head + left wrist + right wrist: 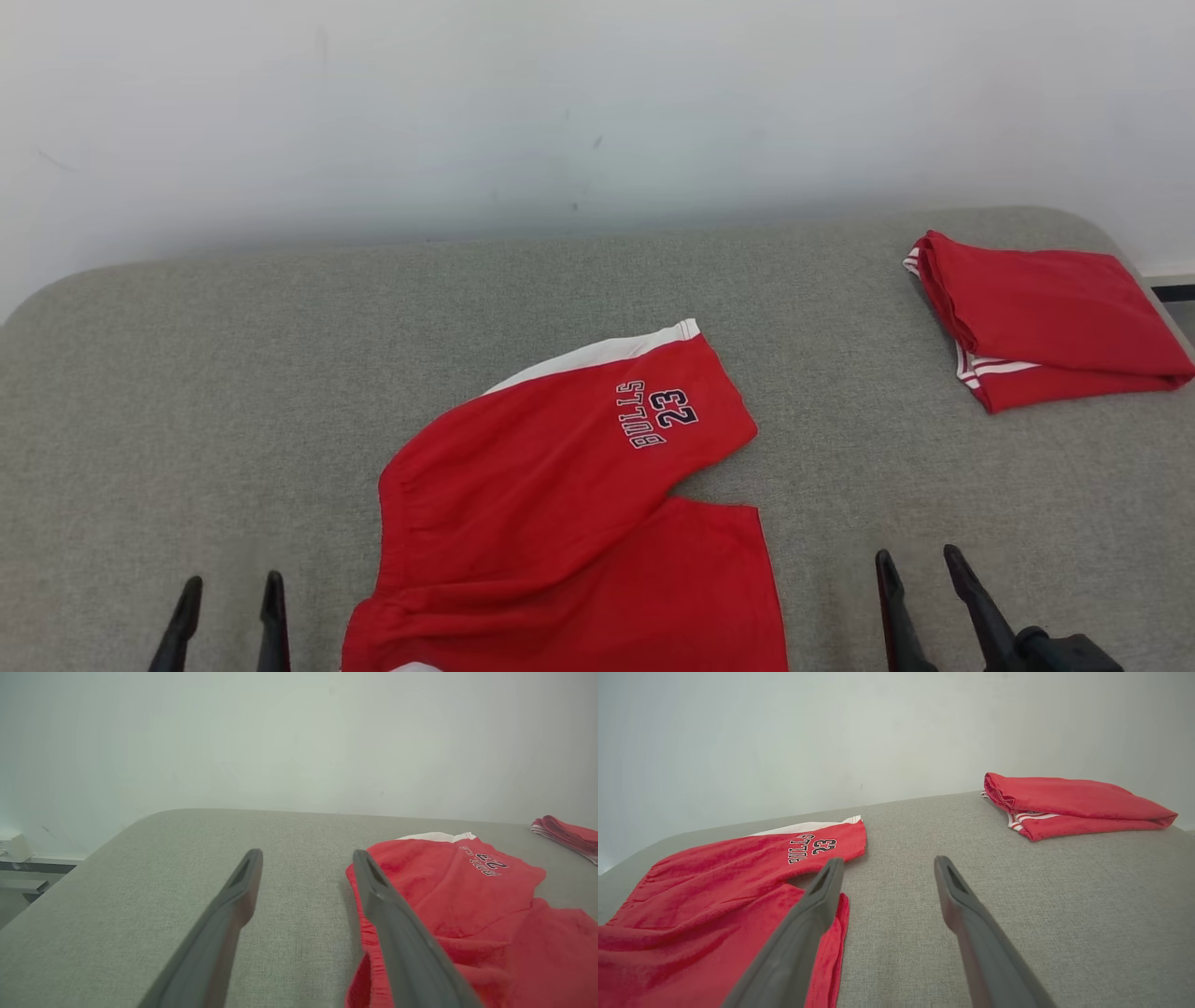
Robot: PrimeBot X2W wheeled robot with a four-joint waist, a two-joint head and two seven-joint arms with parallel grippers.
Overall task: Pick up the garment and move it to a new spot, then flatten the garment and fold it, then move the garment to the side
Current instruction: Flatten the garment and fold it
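Note:
The gathered edge stands up at the elastic waistband corner [365, 623], while the printed leg [627, 420] lies flat. I should grab the shorts there next with my left gripper to pick them up.
The garment [560, 504] is a pair of red shorts with white trim and "BULLS 23" print, lying loosely spread on the grey surface [187, 373] at the near middle. It also lies at the right of the left wrist view [467, 905] and at the left of the right wrist view [714, 896]. My left gripper [231, 597] stands open left of the shorts' waistband, empty; its fingers [411, 942] hover beside the waistband edge. My right gripper [920, 569] is open to the right of the shorts, empty, with both of its fingers [803, 933] clear of the leg hem.
A second red garment [1046, 322], folded with white stripes, rests at the far right of the surface [1069, 805]. A pale wall [560, 112] rises behind. The surface's rounded corners fall away at far left and far right.

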